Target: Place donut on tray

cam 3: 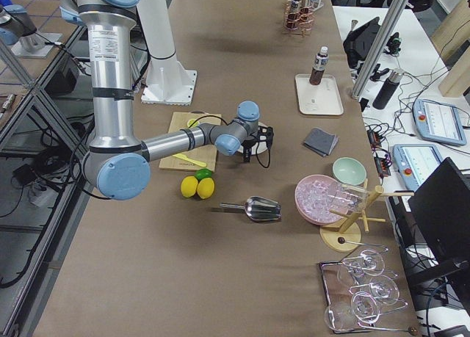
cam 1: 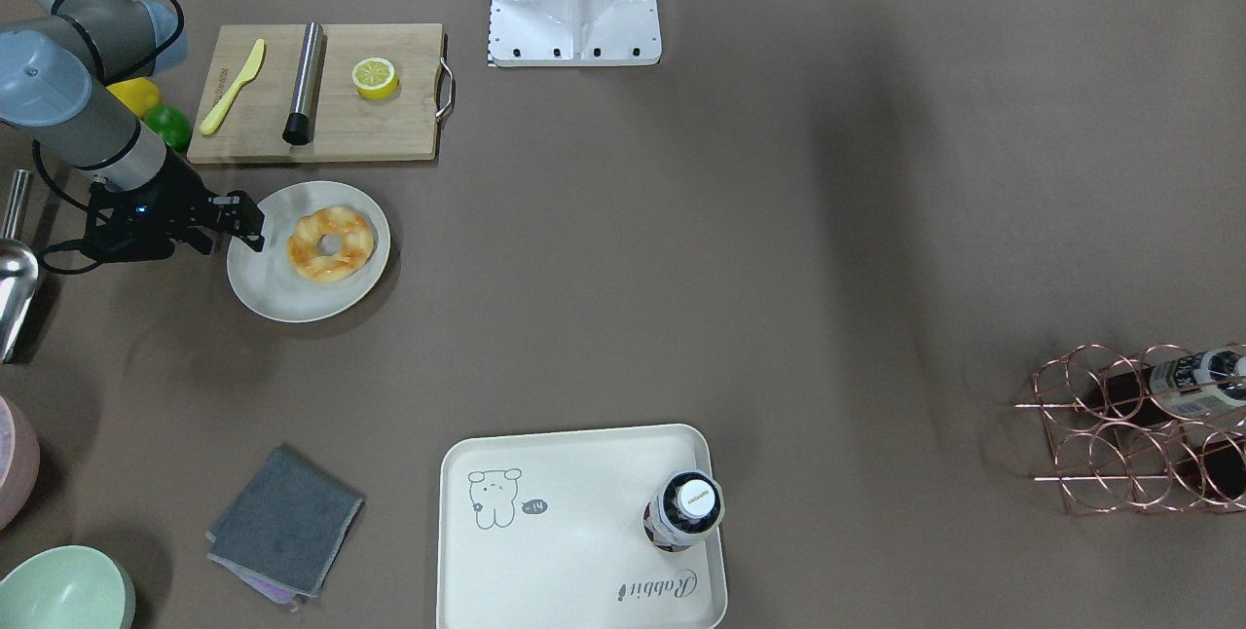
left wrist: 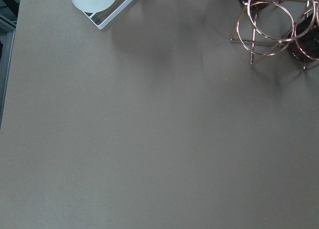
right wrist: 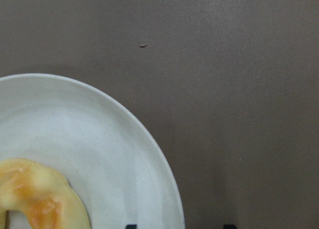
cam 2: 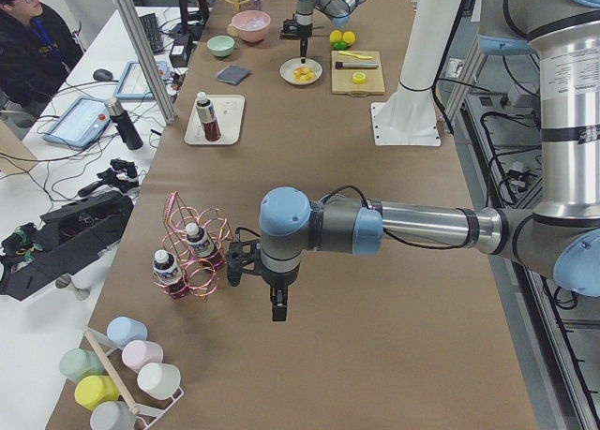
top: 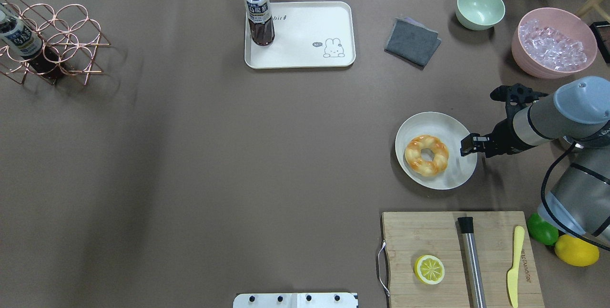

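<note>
My right gripper grabs the plate by its rim (cam 1: 263, 208) next, to bring the donut over to the tray (cam 1: 543, 536).
The donut (cam 1: 331, 242), golden-orange with pale patches, lies on a round off-white plate (cam 1: 292, 303); it also shows in the overhead view (top: 426, 155) and partly in the right wrist view (right wrist: 35, 199). The cream tray (top: 305, 36) with the rabbit drawing lies at the table's far side (cam 1: 565, 551), with a dark bottle (top: 259, 12) standing in one corner. My right gripper (top: 469, 146) is open and empty. It hovers at the plate's rim beside the donut, apart from it. My left gripper (cam 2: 275, 303) hangs near the wire rack, far from the donut. I cannot tell whether it is open or shut.
A wooden cutting board (top: 429, 231) with a halved lemon (top: 429, 269), a steel cylinder and a yellow knife lies near the plate. A grey cloth (top: 412, 41), a green bowl (top: 480, 7) and a pink bowl of ice (top: 553, 46) lie beyond it. A copper wire rack (top: 52, 41) stands far left.
</note>
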Robot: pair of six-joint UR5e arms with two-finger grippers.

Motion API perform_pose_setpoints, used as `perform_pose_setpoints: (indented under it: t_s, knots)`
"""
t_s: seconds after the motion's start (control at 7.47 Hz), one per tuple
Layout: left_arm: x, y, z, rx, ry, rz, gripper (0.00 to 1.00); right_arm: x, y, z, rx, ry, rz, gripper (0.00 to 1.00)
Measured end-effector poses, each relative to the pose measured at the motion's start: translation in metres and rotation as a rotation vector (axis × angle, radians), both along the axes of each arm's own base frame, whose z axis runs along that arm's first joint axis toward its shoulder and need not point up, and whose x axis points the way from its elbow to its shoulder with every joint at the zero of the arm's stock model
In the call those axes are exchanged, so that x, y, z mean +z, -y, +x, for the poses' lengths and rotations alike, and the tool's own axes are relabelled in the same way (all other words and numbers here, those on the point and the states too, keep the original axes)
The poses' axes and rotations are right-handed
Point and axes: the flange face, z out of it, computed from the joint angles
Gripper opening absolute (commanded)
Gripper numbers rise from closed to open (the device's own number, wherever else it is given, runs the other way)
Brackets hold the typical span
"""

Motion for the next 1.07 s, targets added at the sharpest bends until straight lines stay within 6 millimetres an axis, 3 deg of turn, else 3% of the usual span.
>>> perform_pose_setpoints:
  t_s: [0.67,0.8,1.07]
  knots:
    - [0.0,0.0,0.0,0.001,0.0,0.001,0.98,-0.014,-0.002,-0.002,0.003,0.05,0.02,0.0]
    - [0.0,0.0,0.0,0.001,0.001,0.001,0.98,-0.03,0.002,-0.005,0.027,0.096,0.007,0.0]
    - [0.0,0.0,0.0,0.002,0.003,0.002,0.98,-0.086,0.026,-0.027,0.07,0.199,-0.025,0.0]
